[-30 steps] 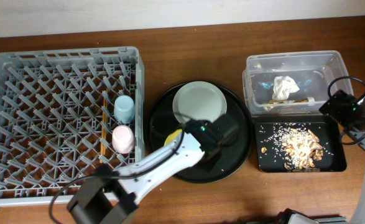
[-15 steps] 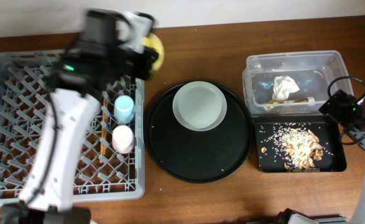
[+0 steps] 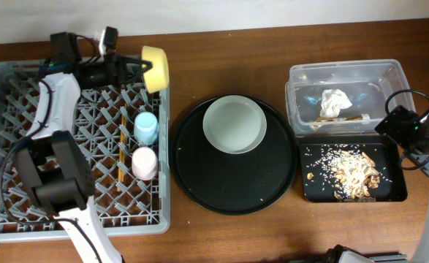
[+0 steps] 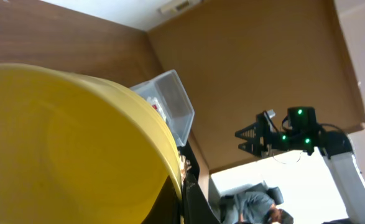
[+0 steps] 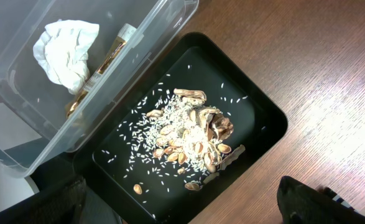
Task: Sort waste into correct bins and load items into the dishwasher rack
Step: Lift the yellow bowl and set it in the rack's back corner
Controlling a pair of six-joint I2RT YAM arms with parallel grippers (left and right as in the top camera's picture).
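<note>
My left gripper keeps hold of the yellow bowl for now, since the bowl's edge (image 3: 164,71) juts over the rack's side rim. It should lower about 4 cm first, until the bowl sits among the rack's wires, and only then let go.
My left gripper (image 3: 139,67) is shut on the yellow bowl (image 3: 156,68) and holds it on edge over the far right corner of the grey dishwasher rack (image 3: 24,131). The bowl fills the lower left of the left wrist view (image 4: 64,143). The blue cup (image 3: 146,126), pink cup (image 3: 144,162) and chopsticks (image 3: 120,157) sit in the rack. The pale plate (image 3: 234,123) lies on the round black tray (image 3: 229,186). The tissue (image 5: 67,50) and a wrapper scrap (image 5: 107,56) lie in the clear tub (image 3: 346,73). Food scraps (image 5: 194,140) lie in the black rectangular tray (image 3: 393,191). My right gripper (image 5: 185,210) is open and empty above that tray.
The rack takes up the left third of the wooden table. The clear tub and the black rectangular tray stand at the right, the tub behind the tray. The right arm's cable (image 3: 408,98) runs by the tub's right end.
My left arm lifted the yellow bowl off the round black tray and carried it left and back to the rack's far right corner. The right arm has not moved.
</note>
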